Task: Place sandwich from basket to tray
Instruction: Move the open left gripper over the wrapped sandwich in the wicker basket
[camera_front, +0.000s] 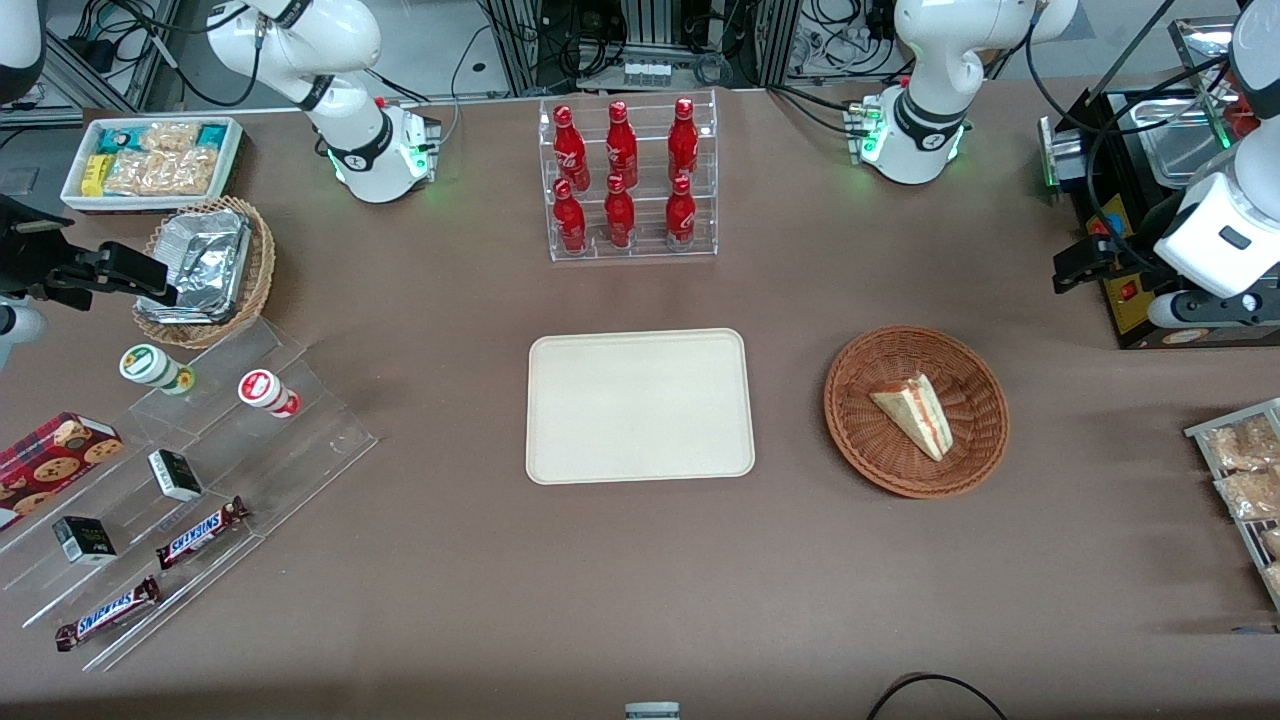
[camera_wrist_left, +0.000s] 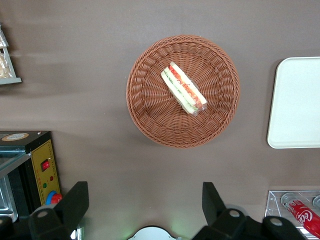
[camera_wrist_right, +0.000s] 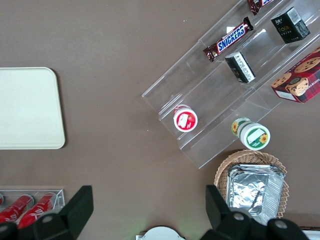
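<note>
My left gripper picks up the sandwich by its end with the crinkled clear wrap (camera_front: 900, 396) next, to place the sandwich on the tray (camera_front: 641, 407).
The sandwich (camera_front: 915, 412), a pale wedge with red and green filling, lies in the round reddish-brown basket (camera_front: 868, 452). The cream tray (camera_front: 640, 405) sits bare beside the basket, toward the parked arm's end. My left gripper (camera_front: 1075, 268) hangs high above the table, farther from the front camera than the basket and toward the working arm's end. It is open and empty. In the left wrist view, my gripper (camera_wrist_left: 144, 196) has its fingers wide apart, well clear of the sandwich (camera_wrist_left: 183, 88) in the basket (camera_wrist_left: 150, 112). An edge of the tray (camera_wrist_left: 297, 100) shows there too.
A clear rack of red bottles (camera_front: 625, 180) stands farther back than the tray. A black appliance (camera_front: 1135, 200) sits by my gripper. Snack packets (camera_front: 1245, 470) lie at the working arm's end. An acrylic shelf with candy bars (camera_front: 200, 450), a tan basket of foil trays (camera_front: 205, 270) and a white bin (camera_front: 150, 160) are at the parked arm's end.
</note>
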